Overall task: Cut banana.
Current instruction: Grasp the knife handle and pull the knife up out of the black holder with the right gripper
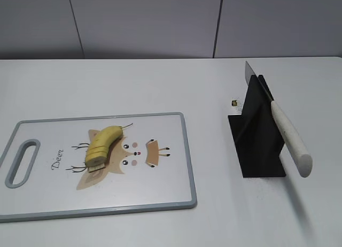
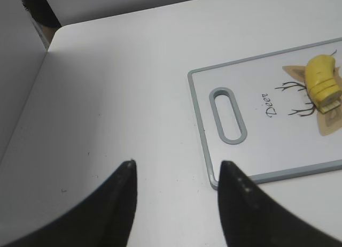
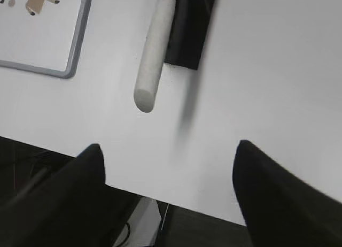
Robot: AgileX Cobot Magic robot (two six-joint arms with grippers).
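Observation:
Next, the right gripper reaches the knife and grabs its white handle point(image 1: 291, 140), which sticks out, since the knife's blade point(image 1: 250, 74) sits in the black stand.
A small curved yellow banana point(image 1: 103, 144) lies on the white cutting board point(image 1: 160, 193), its near end cut into round slices. It also shows in the left wrist view point(image 2: 322, 79). A knife with a white handle point(image 1: 291, 140) rests in a black stand point(image 1: 256, 145); the handle also shows in the right wrist view point(image 3: 155, 54). My left gripper point(image 2: 176, 169) is open and empty over the bare table, left of the board's handle slot. My right gripper point(image 3: 168, 151) is open and empty near the table's front edge, below the knife handle. Neither gripper shows in the exterior view.
The board point(image 2: 256, 156) has a grey rim, a handle slot point(image 2: 227, 116) and a tan deer print point(image 1: 133, 156). A tiny dark object point(image 1: 234, 102) lies left of the stand. The table's front edge point(image 3: 176, 204) runs just under my right gripper.

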